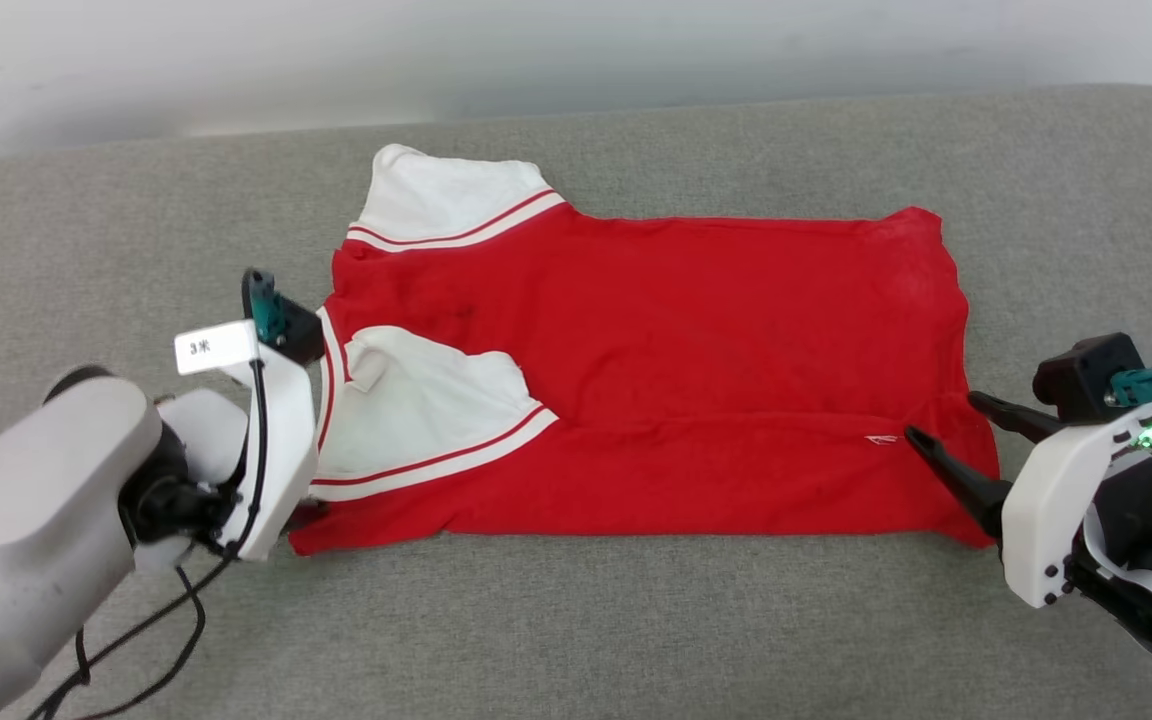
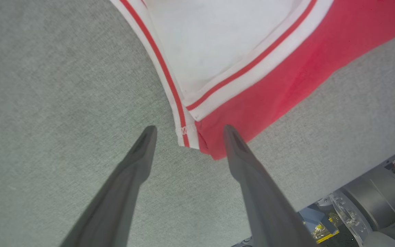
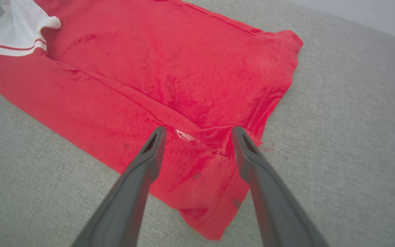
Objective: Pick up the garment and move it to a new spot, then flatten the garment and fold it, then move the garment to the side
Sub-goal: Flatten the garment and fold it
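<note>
I should use my left gripper next to pick up the garment by the narrow corner where its striped trim ends, because the red body [image 1: 752, 324] lies wide and flat.
The garment [image 1: 696, 330] lies spread on the grey cushion, red side up, with its near long edge folded over along a crease. One white sleeve [image 1: 416, 410] lies folded onto the red body and the other sleeve [image 1: 446, 200] sticks out at the back left. My left gripper [image 2: 186, 132] is open over the near left corner of the garment [image 2: 286, 68], where the striped trim ends. My right gripper [image 3: 197, 133] is open above the near right corner of the garment [image 3: 170, 68], by a small white tag [image 3: 183, 136]. Nothing sits between either pair of fingers.
The grey cushion [image 1: 576, 620] runs wide on every side of the shirt, with a pale wall behind it. A black cable [image 1: 126, 640] hangs from my left forearm. Past the cushion's edge, part of the robot's base [image 2: 372, 206] shows.
</note>
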Robot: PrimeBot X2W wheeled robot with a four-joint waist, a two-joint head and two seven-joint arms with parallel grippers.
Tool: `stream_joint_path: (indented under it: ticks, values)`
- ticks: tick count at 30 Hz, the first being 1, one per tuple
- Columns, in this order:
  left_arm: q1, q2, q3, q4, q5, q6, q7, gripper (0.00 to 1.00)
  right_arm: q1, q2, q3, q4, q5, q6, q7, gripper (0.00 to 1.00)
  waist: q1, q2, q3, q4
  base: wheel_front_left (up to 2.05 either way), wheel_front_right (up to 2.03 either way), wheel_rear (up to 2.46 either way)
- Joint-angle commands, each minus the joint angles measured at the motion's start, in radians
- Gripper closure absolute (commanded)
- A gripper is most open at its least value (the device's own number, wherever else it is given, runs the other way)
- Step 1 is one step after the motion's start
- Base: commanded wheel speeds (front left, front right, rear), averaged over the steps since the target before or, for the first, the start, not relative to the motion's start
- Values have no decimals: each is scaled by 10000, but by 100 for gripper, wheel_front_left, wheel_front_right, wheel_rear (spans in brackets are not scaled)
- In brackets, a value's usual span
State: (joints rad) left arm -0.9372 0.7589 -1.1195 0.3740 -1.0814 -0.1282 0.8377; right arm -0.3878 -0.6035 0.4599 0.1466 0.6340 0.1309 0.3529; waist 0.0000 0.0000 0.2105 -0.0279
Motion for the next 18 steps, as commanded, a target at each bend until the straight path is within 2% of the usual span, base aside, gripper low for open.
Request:
stream_joint_path:
  ticks: [1, 11, 12, 13, 14, 18]
  values:
    - [231, -53, -117, 140, -83, -16, -1, 0, -159, 56, 70, 22, 13, -3, -7, 0, 0, 0, 88, -91, 0, 0, 0]
    - [1153, -466, -1046, 945, -310, -18, -656, 0, -618, 186, 507, 321, 204, -3, -114, 0, 0, 0, 225, -364, 0, 0, 0]
    - [1166, -484, -1087, 981, -308, -18, -765, 56, -690, 160, 492, 337, 226, -3, -126, 0, 0, 0, 211, -359, 0, 0, 0]
    - [1162, -488, -1120, 1006, -318, -18, -851, 97, -745, 131, 488, 353, 261, -3, -133, 0, 0, 0, 193, -354, 0, 0, 0]
    - [1147, -478, -1165, 984, -369, -18, -898, 100, -792, 92, 502, 368, 283, -3, -111, 0, 0, 0, 159, -346, 0, 0, 0]
    - [853, -231, -1270, 642, -413, -18, -1177, 100, -1220, -315, 594, 204, 340, -5, 188, 0, 0, 0, -3, -290, 0, 0, 0]
